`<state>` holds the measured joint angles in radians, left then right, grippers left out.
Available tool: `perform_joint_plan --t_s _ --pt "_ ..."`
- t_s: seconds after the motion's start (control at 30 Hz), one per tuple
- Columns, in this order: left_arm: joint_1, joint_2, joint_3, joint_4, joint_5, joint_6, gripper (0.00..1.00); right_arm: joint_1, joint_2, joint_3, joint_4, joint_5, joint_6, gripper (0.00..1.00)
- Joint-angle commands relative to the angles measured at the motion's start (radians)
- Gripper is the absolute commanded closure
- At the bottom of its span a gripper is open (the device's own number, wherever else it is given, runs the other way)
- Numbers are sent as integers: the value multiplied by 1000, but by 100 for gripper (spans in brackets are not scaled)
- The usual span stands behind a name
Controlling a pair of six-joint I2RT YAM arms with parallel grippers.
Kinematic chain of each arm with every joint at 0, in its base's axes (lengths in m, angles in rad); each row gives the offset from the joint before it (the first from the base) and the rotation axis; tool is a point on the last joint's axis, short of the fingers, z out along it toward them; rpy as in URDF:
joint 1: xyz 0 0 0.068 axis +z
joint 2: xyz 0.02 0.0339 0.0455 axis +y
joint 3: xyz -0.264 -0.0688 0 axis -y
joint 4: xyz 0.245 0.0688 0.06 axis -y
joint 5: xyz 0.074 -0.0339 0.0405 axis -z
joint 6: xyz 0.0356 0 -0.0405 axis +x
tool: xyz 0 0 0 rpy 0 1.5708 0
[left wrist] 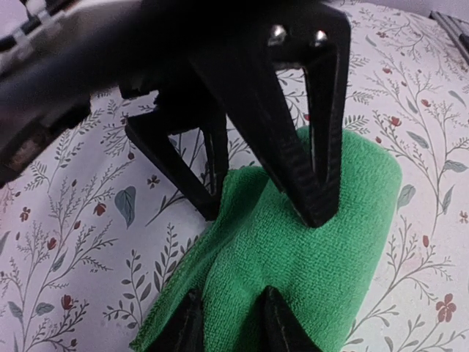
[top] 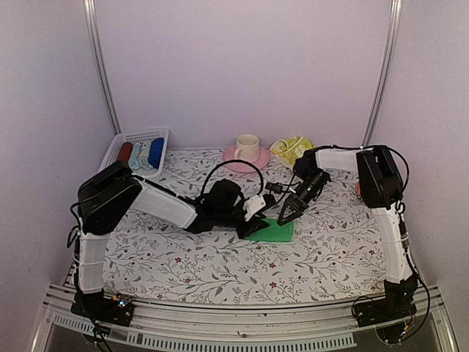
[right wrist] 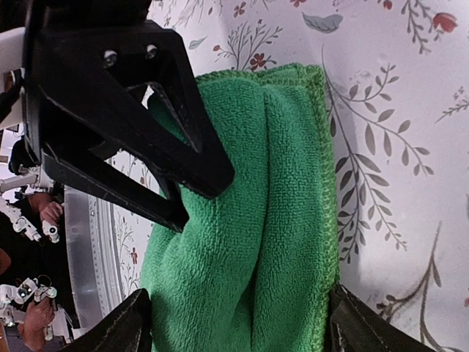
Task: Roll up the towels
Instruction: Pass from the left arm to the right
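Observation:
The robot needs to turn the towel for rolling, so its right gripper should next grab the green towel's folded band (top: 278, 228) (right wrist: 240, 312) across both long edges and keep the folds together.
The bright green towel (top: 277, 232) lies bunched into a thick folded band on the flowered cloth at mid-table. My left gripper (left wrist: 233, 326) is shut on a ridge of that green towel (left wrist: 293, 249), cloth pinched between its fingertips (left wrist: 282, 323). My right gripper (right wrist: 238, 334) stands open, its fingers wide apart along either long edge of the green towel (right wrist: 249, 242). The two grippers meet nose to nose over it, left gripper (top: 254, 218) and right gripper (top: 286, 213). The pale yellow towel (top: 291, 150) lies crumpled at the back, untouched.
A white basket (top: 117, 147) at the back left holds dark red, pale blue and deep blue rolls. A pink saucer (top: 256, 159) with a cream cup stands at the back middle, beside the yellow towel. The flowered table cover (top: 183, 257) spreads around the arms.

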<state>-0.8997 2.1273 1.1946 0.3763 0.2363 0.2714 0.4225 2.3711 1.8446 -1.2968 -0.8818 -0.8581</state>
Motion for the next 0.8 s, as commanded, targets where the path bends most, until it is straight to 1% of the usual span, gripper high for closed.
perform_joint_plan --t_s 0.0,0.13,0.17,0.23,0.4,0.5,0.57,0.6,0.67,0.73,0.77 --pt "-7 19 -36 -52 -107 8 71 31 40 -4 -24 -47 -14 18" --pt "-26 22 -41 -51 -145 22 71 49 68 -1 -39 -61 -8 19" --pt "-30 22 -41 -50 -150 24 71 53 77 -1 -46 -65 -11 20" --pt "-36 22 -41 -48 -165 28 71 61 97 1 -59 -73 -16 27" --pt "-52 13 -47 -45 -205 52 70 69 121 4 -66 -89 -1 55" --pt "-59 1 -60 -31 -230 62 69 70 117 4 -66 -106 9 75" --pt "-65 -20 -74 -8 -254 66 66 70 116 4 -66 -121 12 91" --pt "-66 -34 -81 1 -277 61 64 70 113 4 -67 -129 14 96" --pt "-68 -73 -96 21 -317 41 57 70 98 2 -67 -151 14 97" --pt "-70 -136 -130 61 -369 2 44 70 79 9 -66 -168 16 97" --pt "-70 -181 -148 84 -398 -20 36 70 64 14 -65 -175 14 97"
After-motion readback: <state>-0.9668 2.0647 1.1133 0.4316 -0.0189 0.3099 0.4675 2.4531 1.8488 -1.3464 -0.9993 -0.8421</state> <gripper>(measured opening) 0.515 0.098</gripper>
